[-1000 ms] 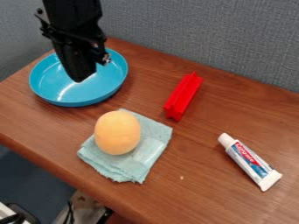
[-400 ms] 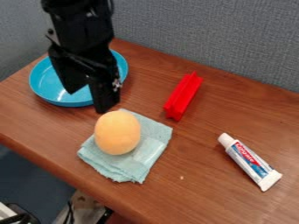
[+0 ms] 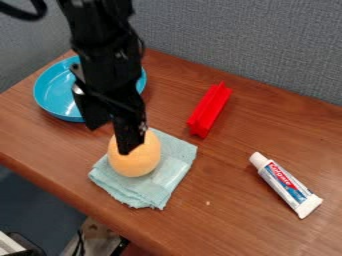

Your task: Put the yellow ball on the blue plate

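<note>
My gripper takes hold of the yellow ball (image 3: 138, 163) by its rounded top (image 3: 134, 138) next, to put the ball on the blue plate.
The yellow ball (image 3: 138, 163) rests on a pale teal folded cloth (image 3: 154, 183) near the table's front edge. My gripper (image 3: 116, 135) hangs open right over the ball's left side, and one dark finger (image 3: 131, 133) covers part of the ball's top. Nothing is held between the fingers. The blue plate (image 3: 51, 92) sits at the back left, partly hidden behind the arm, with nothing visible in it.
A red block (image 3: 210, 108) lies to the right of the arm. Further right, near the front, lies a white toothpaste tube (image 3: 286, 184). The brown wooden table (image 3: 254, 130) ends close in front of the cloth, and a grey wall stands behind.
The gripper has moved from above the blue plate forward and right, down to the yellow ball. Its fingers went from shut to open.
</note>
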`<action>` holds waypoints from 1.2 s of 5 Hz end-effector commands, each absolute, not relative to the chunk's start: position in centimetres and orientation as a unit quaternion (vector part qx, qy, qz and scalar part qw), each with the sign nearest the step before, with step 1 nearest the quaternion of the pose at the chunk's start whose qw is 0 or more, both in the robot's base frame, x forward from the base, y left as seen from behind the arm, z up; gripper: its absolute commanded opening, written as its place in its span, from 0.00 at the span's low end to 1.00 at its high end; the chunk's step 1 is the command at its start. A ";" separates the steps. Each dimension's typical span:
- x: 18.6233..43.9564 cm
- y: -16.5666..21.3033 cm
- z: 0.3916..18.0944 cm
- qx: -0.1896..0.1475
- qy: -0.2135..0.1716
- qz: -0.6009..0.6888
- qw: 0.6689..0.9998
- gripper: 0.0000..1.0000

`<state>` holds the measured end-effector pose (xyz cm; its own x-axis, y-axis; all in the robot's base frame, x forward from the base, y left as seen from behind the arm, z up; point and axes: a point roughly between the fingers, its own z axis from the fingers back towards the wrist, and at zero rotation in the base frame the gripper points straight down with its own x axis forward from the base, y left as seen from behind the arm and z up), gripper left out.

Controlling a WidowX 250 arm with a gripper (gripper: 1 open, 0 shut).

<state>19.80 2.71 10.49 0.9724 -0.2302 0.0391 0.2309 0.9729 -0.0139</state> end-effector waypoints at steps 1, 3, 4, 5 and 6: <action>20.4 2.2 8.9 0.004 -0.010 -0.132 0.991 1.00; 20.8 2.2 6.0 0.017 0.007 -0.131 0.991 1.00; 21.1 2.4 4.8 0.016 0.013 -0.132 0.991 1.00; 21.2 2.7 4.0 0.017 0.020 -0.129 0.991 1.00; 21.3 3.0 3.7 0.015 0.023 -0.127 0.992 0.00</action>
